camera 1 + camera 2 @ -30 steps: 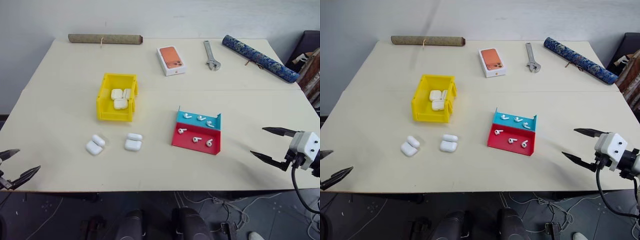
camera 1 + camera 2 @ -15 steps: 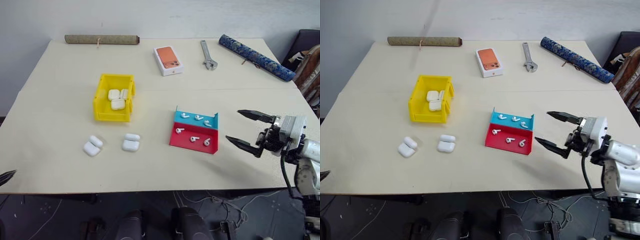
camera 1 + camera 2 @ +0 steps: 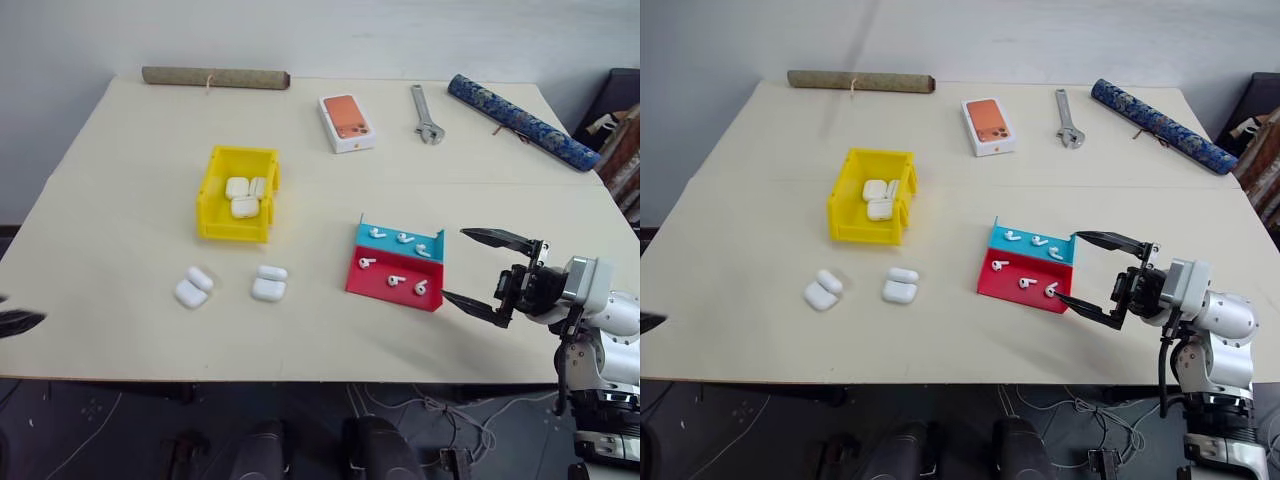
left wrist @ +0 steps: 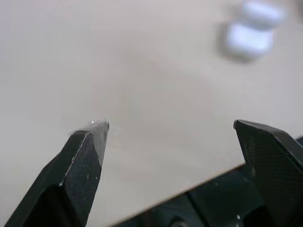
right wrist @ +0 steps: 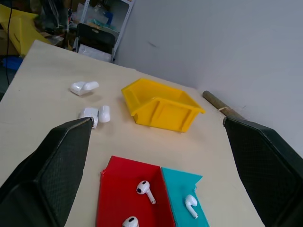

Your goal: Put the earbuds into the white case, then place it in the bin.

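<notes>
Next, my left gripper grabs the white case's body by its opposite ends, since the open lid (image 3: 200, 278) (image 4: 263, 13) takes up the hinge side.
Several white earbuds (image 3: 395, 280) lie in a red-and-blue stepped tray (image 3: 380, 285) right of centre. Two white cases (image 3: 268, 283) (image 3: 193, 287) rest with lids up on the table in front of the yellow bin (image 3: 215, 205). Inside the bin are three more cases (image 3: 244, 207). My right gripper (image 3: 455, 264) hovers open just right of the tray, pointing at it, with nothing between its fingers. At the table's left front edge my left gripper (image 4: 169, 125) stands open and empty over bare tabletop, one case (image 4: 251, 35) blurred beyond it.
Along the far edge lie a brown roll (image 3: 215, 77), a white phone box with an orange top (image 3: 346, 121), a wrench (image 3: 425, 112) and a blue patterned roll (image 3: 520, 120). Cables trail on the floor below the front edge.
My right gripper has swung left from over the table's right part to just beside the tray, staying open. The left gripper has risen a little at the left edge.
</notes>
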### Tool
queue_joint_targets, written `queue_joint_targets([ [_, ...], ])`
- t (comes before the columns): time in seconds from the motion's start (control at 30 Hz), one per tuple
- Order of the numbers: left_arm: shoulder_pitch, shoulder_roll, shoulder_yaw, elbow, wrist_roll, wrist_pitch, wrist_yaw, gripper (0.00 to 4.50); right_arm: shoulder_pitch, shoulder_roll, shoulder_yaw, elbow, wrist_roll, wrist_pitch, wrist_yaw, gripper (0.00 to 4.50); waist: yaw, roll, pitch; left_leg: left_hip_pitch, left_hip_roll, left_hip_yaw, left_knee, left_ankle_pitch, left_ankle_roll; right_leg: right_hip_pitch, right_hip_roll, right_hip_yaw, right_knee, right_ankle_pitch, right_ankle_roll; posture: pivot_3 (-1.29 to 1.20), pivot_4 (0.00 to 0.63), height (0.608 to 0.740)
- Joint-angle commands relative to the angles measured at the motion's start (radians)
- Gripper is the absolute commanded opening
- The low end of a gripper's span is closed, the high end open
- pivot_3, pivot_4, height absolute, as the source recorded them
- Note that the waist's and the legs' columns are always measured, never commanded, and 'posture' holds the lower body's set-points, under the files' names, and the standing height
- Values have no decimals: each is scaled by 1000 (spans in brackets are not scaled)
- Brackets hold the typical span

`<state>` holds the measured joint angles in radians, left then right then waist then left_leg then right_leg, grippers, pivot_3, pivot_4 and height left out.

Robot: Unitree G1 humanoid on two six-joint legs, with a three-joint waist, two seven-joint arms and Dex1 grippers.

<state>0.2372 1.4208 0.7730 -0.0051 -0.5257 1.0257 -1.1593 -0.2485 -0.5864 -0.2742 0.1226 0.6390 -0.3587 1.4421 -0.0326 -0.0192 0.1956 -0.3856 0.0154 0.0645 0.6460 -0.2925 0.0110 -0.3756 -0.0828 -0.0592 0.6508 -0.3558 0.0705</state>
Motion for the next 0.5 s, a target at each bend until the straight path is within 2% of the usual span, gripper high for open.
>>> queue_joint_targets([
  [0.03, -88, 60, -84, -172, -76, 182, 55, 4465, 23, -6, -22, -25, 26, -19, 22, 4500, -13, 2, 1, 0, 0, 1, -1, 0, 0, 0, 1, 1, 0, 0, 0, 0, 150, 740],
  [0.07, -131, 66, -119, -198, -94, 206, 85, 4465, 28, -4, -21, -28, 25, -20, 22, 4500, -16, 4, 3, 0, 0, 1, -1, 0, 0, 0, 1, 1, 0, 0, 0, 0, 150, 740],
  [0.13, -280, 71, -264, -290, -169, 257, 153, 4465, 39, 3, -12, -47, 19, -17, 8, 4500, -19, 6, 3, 0, 1, 2, -1, 1, -1, -1, 3, 1, 2, 0, 0, 0, 150, 740],
  [0.2, -462, 18, -423, -337, -205, 304, 208, 4465, 50, 16, 2, -70, 11, -15, -12, 4500, -15, 6, 4, 0, 1, 1, -1, 2, -2, -1, 4, 1, 2, 0, 0, 0, 150, 740],
  [0.27, -587, -25, -560, -340, -181, 327, 250, 4465, 61, 29, 15, -90, 4, -18, -22, 4500, -12, 6, 4, 0, 1, 2, 1, 2, -2, -1, 4, 2, 3, 0, 0, 0, 150, 740],
  [0.37, -698, -50, -749, -322, -103, 328, 290, 4465, 84, 53, 32, -128, 3, -29, -38, 4500, -6, 6, 4, 1, 1, 2, 2, 3, -3, -1, 5, 4, 6, 0, 0, 0, 150, 740],
  [0.43, -790, -92, -821, -293, -88, 363, 312, 4465, 106, 66, 40, -162, 7, -32, -49, 4500, 3, 6, 4, 1, 1, 2, 2, 3, -3, -2, 5, 4, 7, 0, 0, 0, 150, 740],
  [0.5, -827, -88, -871, -288, -74, 364, 301, 4465, 126, 73, 47, -191, 10, -35, -51, 4500, 7, 6, 4, 0, 1, 2, 3, 3, -3, -2, 5, 4, 7, 0, 0, 0, 150, 740],
])
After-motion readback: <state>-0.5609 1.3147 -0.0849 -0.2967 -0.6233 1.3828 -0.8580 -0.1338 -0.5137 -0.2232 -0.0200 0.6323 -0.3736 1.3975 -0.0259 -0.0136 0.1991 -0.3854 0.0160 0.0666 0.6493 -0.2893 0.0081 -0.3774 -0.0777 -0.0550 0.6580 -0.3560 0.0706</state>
